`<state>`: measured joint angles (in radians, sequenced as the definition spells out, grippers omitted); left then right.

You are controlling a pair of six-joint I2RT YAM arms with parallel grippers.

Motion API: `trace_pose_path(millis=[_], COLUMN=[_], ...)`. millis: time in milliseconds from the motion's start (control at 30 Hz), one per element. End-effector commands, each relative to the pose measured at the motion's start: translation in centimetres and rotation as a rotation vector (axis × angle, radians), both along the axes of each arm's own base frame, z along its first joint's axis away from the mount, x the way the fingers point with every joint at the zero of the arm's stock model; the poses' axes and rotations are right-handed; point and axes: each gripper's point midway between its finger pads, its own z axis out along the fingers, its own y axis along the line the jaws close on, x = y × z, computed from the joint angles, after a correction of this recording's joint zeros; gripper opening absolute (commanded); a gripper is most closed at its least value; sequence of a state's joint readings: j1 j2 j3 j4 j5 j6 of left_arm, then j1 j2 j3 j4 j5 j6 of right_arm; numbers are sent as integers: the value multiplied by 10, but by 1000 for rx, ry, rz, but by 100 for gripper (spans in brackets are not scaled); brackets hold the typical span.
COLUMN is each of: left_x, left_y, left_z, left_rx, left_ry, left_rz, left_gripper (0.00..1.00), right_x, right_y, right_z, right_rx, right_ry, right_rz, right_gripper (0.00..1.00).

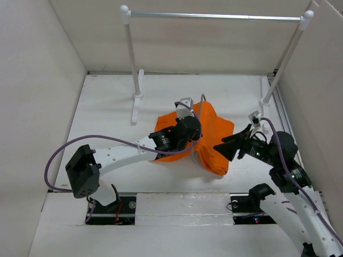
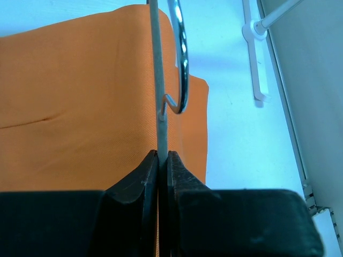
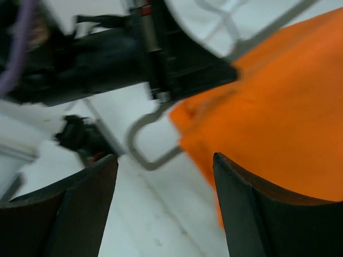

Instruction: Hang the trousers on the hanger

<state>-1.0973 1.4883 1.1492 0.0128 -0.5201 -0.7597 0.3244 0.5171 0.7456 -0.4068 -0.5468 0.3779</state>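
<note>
I need to grab the hanger near its bare rounded corner [image 1: 194, 158] with my right gripper next. This leaves the hanger's hook and trousers [image 1: 217, 131] free to hang on the bar.
The orange trousers [image 1: 217, 131] lie bunched in the middle of the white table, draped over part of the hanger. My left gripper [image 1: 188, 127] sits over their left side. In the left wrist view it is shut on the hanger's thin grey wire [image 2: 159, 91], just below the metal hook [image 2: 183, 59], with the trousers [image 2: 80, 101] spread behind. My right gripper [image 1: 224, 143] stands open at the trousers' right edge. In the right wrist view its fingers [image 3: 86, 203] are wide apart with nothing between them. A rounded hanger corner [image 3: 147, 158] sticks out from under the cloth [image 3: 284, 118].
A silver rail [image 1: 214, 16] on two white posts [image 1: 130, 59] stands at the back of the table; one post foot [image 2: 256, 59] shows in the left wrist view. White walls close in both sides. The left arm's black body [image 3: 118, 59] reaches across the upper left of the right wrist view.
</note>
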Motion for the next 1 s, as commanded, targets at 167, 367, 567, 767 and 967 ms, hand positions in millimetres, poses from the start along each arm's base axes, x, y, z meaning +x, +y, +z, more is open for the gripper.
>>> trace_pose_path(millis=[167, 367, 567, 767, 967], left_x=[15, 10, 8, 1, -2], left_y=[-38, -31, -18, -15, -6], left_z=[70, 77, 74, 70, 74], left_rx=[-205, -231, -264, -266, -287], left_ry=[-100, -106, -79, -53, -44], left_rz=[-27, -33, -33, -48, -62], left_gripper=[0, 0, 0, 0, 0], right_x=[-18, -4, 15, 32, 40], right_y=[75, 98, 109, 122, 127], right_z=[12, -1, -22, -42, -37], right_rx=[198, 222, 220, 164, 198], right_ry=[172, 184, 203, 230, 189], right_rz=[120, 51, 7, -28, -43], right_gripper=[85, 86, 80, 72, 42])
